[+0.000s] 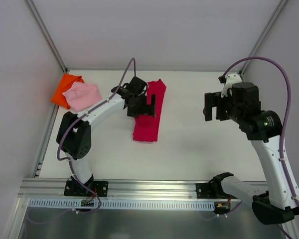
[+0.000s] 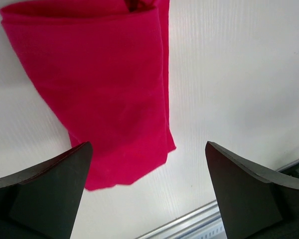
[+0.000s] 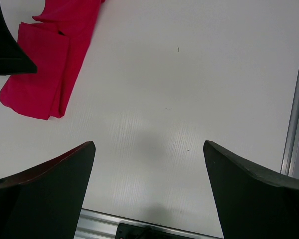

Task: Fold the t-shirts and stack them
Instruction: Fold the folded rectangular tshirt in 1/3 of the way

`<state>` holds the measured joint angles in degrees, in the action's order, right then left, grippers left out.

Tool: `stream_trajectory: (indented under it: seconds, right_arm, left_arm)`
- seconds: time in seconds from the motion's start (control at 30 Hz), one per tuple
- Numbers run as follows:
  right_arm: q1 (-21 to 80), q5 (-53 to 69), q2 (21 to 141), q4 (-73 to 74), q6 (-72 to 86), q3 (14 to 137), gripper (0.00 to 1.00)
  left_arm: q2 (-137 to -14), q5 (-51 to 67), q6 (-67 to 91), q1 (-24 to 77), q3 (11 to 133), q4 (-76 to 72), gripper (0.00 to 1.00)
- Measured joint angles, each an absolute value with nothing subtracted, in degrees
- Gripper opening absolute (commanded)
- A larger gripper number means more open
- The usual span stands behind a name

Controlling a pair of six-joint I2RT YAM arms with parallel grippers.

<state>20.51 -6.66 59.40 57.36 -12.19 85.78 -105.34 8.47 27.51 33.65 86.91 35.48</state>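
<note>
My left gripper should grab the crimson t-shirt's near end next, then fold it onto the t-shirt's far part.
The crimson t-shirt lies folded into a long strip at the table's middle back. It also shows in the left wrist view and the right wrist view. The pink t-shirt is a folded bundle lying on the orange t-shirt at the back left. My left gripper hovers open and empty over the crimson strip; its fingertips frame the strip's near end. My right gripper is open and empty over bare table at the right.
White walls stand behind and at both sides. An aluminium rail runs along the table's near edge, also seen in the right wrist view. The left arm's link stretches between the pink bundle and the crimson strip.
</note>
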Motion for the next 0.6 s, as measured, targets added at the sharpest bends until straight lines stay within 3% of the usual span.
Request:
stream_trajectory:
  seconds: [0.27,0.6]
  right_arm:
    - [20.51,-6.07,59.55,57.21,-12.23,85.23,0.96]
    - [20.51,-3.07,61.32,56.18,-12.10,85.06,0.97]
  left_arm:
    - [-87.11,8.56,31.09,33.65,66.59,32.18,0.99]
    - [-85.86,9.37,33.01,33.65,56.18,24.97,0.99]
